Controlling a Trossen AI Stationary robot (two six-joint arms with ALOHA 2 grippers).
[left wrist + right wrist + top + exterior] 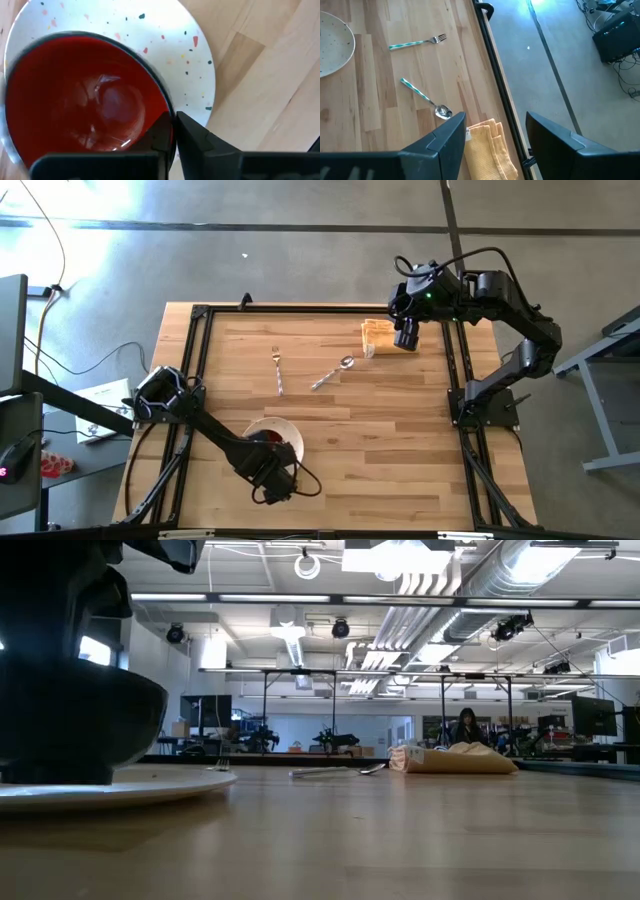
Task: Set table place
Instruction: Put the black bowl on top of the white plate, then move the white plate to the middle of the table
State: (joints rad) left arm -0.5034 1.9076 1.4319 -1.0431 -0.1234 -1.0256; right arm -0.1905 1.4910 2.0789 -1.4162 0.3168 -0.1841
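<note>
The plate with the red bowl needs to go to the middle of the table, so my right gripper should next close and push the plate [297,430] with its closed fingers.
The glossy red bowl [80,105] stands on the cream speckled plate [165,30] near the table's near edge, left of its middle [290,432]. In the low view the bowl [70,720] is dark, with its foot on the plate [150,783]. My left gripper [172,125] [270,455] is shut on the bowl. The fork [277,370] and spoon [333,373] lie flat mid-table, both with teal-striped handles [415,44] [422,95]. My right gripper [496,120] [405,335] hangs open over a folded yellow cloth [487,147] at the far right. My left gripper pinches the red bowl's rim [170,107] on the side nearest the table's near edge. One finger [160,132] is inside the bowl and the other finger [200,137] outside. It comes from above. The bowl sits upright with its foot on the plate.
The yellow cloth [378,337] lies by the far right corner, next to the black rail [495,75]. The wooden table [400,450] shows bare planks to the right of the plate. Cables and a stand are beyond the left edge.
</note>
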